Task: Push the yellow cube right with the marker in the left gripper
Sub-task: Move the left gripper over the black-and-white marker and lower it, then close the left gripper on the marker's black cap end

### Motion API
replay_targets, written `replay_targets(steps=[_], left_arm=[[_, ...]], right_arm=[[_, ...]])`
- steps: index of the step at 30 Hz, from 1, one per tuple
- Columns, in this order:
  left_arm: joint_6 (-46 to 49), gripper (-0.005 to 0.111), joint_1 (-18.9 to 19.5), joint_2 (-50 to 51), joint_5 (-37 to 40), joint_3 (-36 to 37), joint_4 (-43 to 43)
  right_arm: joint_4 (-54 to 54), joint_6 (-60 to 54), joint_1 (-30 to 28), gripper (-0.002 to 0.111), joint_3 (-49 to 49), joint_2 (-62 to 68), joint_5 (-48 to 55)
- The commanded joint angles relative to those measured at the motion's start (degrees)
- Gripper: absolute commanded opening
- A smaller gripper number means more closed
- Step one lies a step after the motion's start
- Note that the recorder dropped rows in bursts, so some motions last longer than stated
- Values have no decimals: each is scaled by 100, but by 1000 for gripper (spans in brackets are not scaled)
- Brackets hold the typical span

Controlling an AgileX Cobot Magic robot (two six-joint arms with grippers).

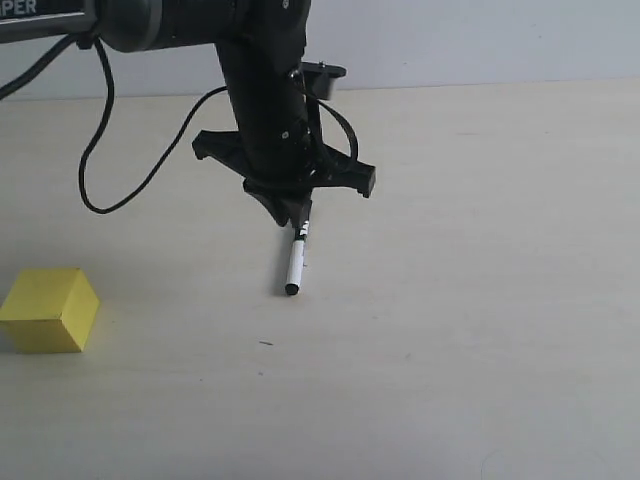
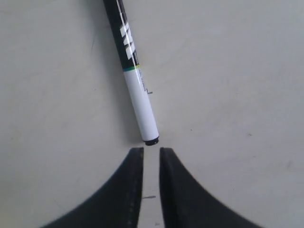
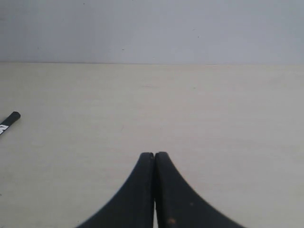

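Observation:
The robot needs to push the yellow cube (image 1: 48,309), so its left gripper should next grab the marker by its white body (image 1: 296,260).
The marker (image 1: 295,262) lies on the pale table, white barrel toward the front and black cap end under my left gripper (image 1: 294,216). In the left wrist view the marker (image 2: 137,90) lies just beyond the fingertips, not between them. The left gripper (image 2: 151,150) is open by a narrow gap, and only table shows through it. The yellow cube (image 1: 48,309) sits on the table at the far left, well apart from the marker and the gripper. My right gripper (image 3: 155,155) is shut on nothing, and a black end of the marker (image 3: 11,117) shows at that view's edge.
A loose black cable (image 1: 100,150) hangs from the left arm (image 1: 262,90) over the table's back left. The table's far edge meets a pale wall (image 1: 480,40) behind.

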Motion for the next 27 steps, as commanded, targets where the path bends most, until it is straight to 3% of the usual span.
replay_targets(steps=[1,4,10,27], left_arm=[[-63,43,0,213,-66,-56,44],[-63,55,0,323,-212,-56,56],[-63,55,0,521,-609,-56,92],[-222,55,0,934,-646,-56,482]], right_arm=[[17,-6,-34,0,24,-21,-67],[17,-6,-34,0,24,-21,-84],[17,-6,-34,0,24,-21,-84],[17,-6,-34,0,24,-21,-76]])
